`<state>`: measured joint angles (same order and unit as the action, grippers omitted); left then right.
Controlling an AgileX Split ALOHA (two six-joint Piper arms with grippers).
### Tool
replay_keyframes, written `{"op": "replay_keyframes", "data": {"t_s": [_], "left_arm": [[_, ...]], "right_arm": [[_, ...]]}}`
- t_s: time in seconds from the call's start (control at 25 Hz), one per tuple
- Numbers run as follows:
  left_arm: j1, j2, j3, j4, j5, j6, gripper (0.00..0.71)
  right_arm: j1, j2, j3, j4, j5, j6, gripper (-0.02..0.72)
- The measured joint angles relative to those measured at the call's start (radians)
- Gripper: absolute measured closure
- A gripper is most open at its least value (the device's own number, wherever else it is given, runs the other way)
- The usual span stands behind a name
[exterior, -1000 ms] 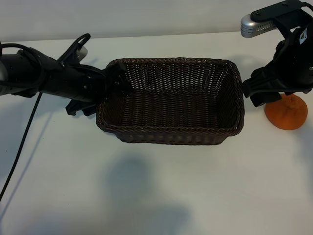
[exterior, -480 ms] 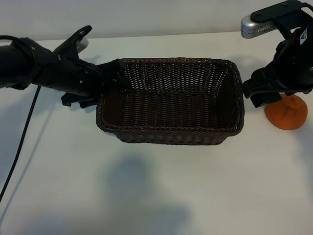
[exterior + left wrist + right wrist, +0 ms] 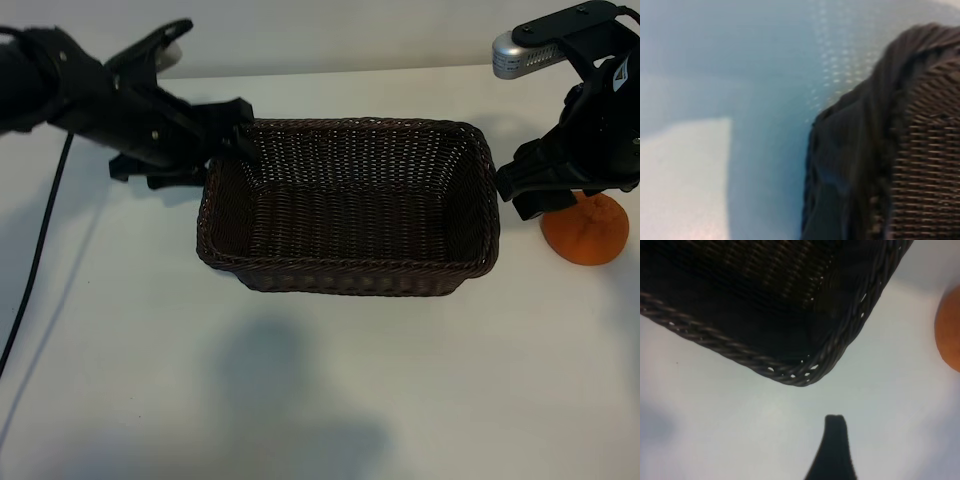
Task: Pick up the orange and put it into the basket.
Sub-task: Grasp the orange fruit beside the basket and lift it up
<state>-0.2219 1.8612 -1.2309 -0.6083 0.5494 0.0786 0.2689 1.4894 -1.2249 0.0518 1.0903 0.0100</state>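
Note:
The orange's body [image 3: 588,238] slopes away round on every side, so my right gripper should next grab the orange by its raised stem knob [image 3: 590,202].
The dark brown wicker basket [image 3: 350,275] stands mid-table with nothing in it. The orange [image 3: 592,238] sits on the table just right of it, stem knob up, partly hidden behind my right arm. My right gripper [image 3: 522,195] hangs open between the basket's right wall and the orange, holding nothing. In the right wrist view one dark finger [image 3: 835,450] stands over bare table, with the basket's corner [image 3: 800,375] and the orange's edge [image 3: 951,335] beyond. My left gripper [image 3: 240,130] is at the basket's rear left corner, fingers apart. Its wrist view shows the weave [image 3: 930,150] close up.
A black cable [image 3: 40,250] runs down the table's left side from the left arm. A silver cylinder on a black bracket [image 3: 520,50] sticks out above the right arm. White tabletop [image 3: 320,400] lies in front of the basket.
The left arm has risen and turned slightly, its gripper staying near the basket's rear left corner. The basket, the orange and the right arm have not moved.

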Motion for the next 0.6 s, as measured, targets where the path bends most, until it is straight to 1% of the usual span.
{"op": "replay_keyframes", "data": {"t_s": [0.28,0.6], "left_arm": [[0.000,0.000,-0.126,0.033,0.128,-0.007,0.072],[0.000,0.000,-0.281,0.165,0.312,-0.038,0.082]], "right_arm": [[0.000,0.000,0.000,-0.001,0.000,0.000,0.122],[0.000,0.000,0.000,-0.001,0.002,0.000,0.122]]}}
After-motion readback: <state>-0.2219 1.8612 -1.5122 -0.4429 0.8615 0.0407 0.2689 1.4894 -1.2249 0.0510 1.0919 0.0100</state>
